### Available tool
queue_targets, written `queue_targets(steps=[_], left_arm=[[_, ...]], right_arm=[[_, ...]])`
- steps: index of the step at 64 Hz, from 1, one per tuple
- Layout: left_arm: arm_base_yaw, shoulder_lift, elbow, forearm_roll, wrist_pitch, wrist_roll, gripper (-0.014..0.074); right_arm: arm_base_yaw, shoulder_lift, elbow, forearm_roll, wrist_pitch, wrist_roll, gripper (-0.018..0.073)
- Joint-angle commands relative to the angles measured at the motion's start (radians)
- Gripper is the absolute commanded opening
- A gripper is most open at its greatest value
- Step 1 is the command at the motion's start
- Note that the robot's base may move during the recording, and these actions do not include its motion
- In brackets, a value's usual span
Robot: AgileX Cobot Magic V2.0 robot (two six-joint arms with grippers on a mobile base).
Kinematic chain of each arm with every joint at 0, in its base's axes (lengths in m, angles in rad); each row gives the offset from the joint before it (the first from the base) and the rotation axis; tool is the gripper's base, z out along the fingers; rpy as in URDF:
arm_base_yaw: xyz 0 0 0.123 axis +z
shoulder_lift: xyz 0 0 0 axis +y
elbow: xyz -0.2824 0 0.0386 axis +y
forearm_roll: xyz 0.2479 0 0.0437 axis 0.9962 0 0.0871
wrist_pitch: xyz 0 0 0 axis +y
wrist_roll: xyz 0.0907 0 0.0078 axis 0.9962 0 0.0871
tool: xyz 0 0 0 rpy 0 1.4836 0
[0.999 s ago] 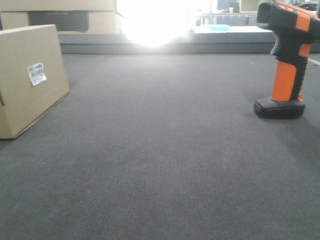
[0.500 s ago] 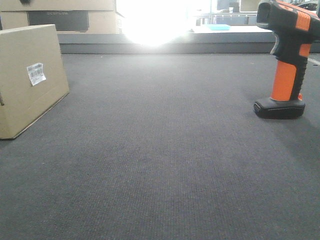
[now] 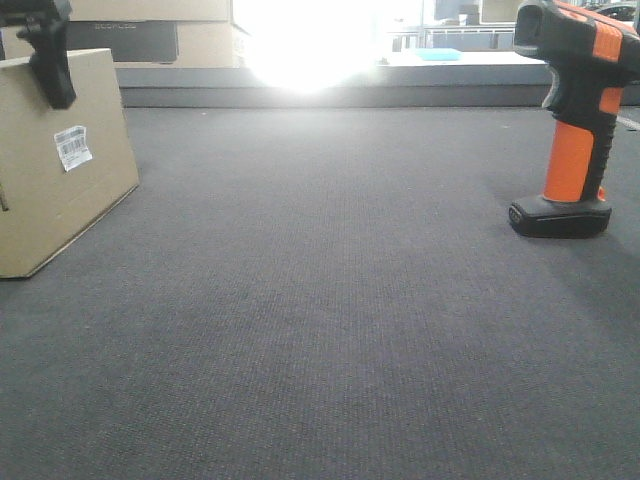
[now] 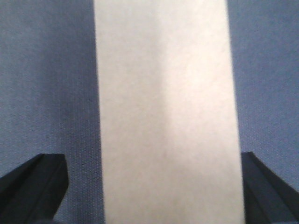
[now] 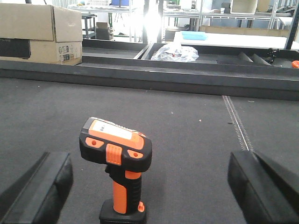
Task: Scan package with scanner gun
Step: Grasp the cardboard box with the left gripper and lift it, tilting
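The package's white barcode label (image 3: 73, 147) needs to stay free for the scanner gun, so I should next grab the package by its top edge (image 3: 84, 60) with my left gripper.
The package (image 3: 60, 160), a tan cardboard box with a white barcode label (image 3: 72, 146), stands on the dark mat at the far left. A dark finger (image 3: 52, 68) of my left gripper hangs at its top edge. In the left wrist view the left gripper (image 4: 149, 196) is open, its jaws on either side of the package top (image 4: 163, 107) and apart from it. The scanner gun (image 3: 575, 120) stands upright on its black foot at the right. My right gripper (image 5: 149, 189) is open, with the scanner gun (image 5: 117, 163) ahead of its fingers, untouched and nearer the left one.
Paler cardboard boxes with a dark panel (image 3: 130, 35) sit behind the package past a raised ledge (image 3: 330, 92). A clear plastic bag (image 5: 175, 52) and a blue tray (image 5: 194, 35) lie farther back. A seam line (image 5: 236, 121) crosses the mat to the right of the scanner.
My left gripper has dropped into the front view at the top left, over the package. The scanner gun has not moved.
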Motion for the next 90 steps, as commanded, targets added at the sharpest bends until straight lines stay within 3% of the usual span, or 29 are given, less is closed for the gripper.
queue_targets(steps=[1,5,9,24,33,41,62,74,78,90], left_arm=[[0.003,-0.002,-0.011,-0.008,0.003,0.002,0.0579],[0.003,-0.004,-0.012,-0.008,0.007,0.002,0.0561],[0.003,-0.004,-0.012,-0.008,0.015,0.002,0.0488],[0.003,-0.019,-0.02,-0.008,0.042,0.002,-0.011],[0.003,-0.048,-0.07,-0.008,0.11,0.002,-0.0111],[0.003,-0.101,-0.103,-0.084,0.135,0.002,-0.0111],[0.003,-0.272,-0.013,-0.48,0.118,0.023,-0.0111],[0.003,-0.339,0.135,-0.524,0.084,0.023,-0.0111],[0.003,-0.353,0.198,-0.56,0.051,0.023,-0.0111],[0.003,-0.354,0.302,-0.609,-0.022,0.023,-0.0111]], right_arm=[[0.002,0.005,0.0,0.0,-0.015,-0.001,0.0568],[0.002,0.005,0.0,0.0,-0.015,-0.001,0.0568],[0.002,0.005,0.0,0.0,-0.015,-0.001,0.0568],[0.002,0.005,0.0,0.0,-0.015,-0.001,0.0568],[0.014,0.005,0.0,0.0,-0.015,-0.001,0.0568],[0.031,0.005,0.0,0.0,-0.015,-0.001,0.0568],[0.058,0.005,0.0,0.0,0.005,-0.001,0.0568],[0.122,0.005,0.004,0.005,0.086,-0.001,0.0568],[0.133,0.005,0.024,0.049,0.089,-0.001,0.0568],[0.133,0.005,0.143,0.106,-0.059,-0.001,0.0568]])
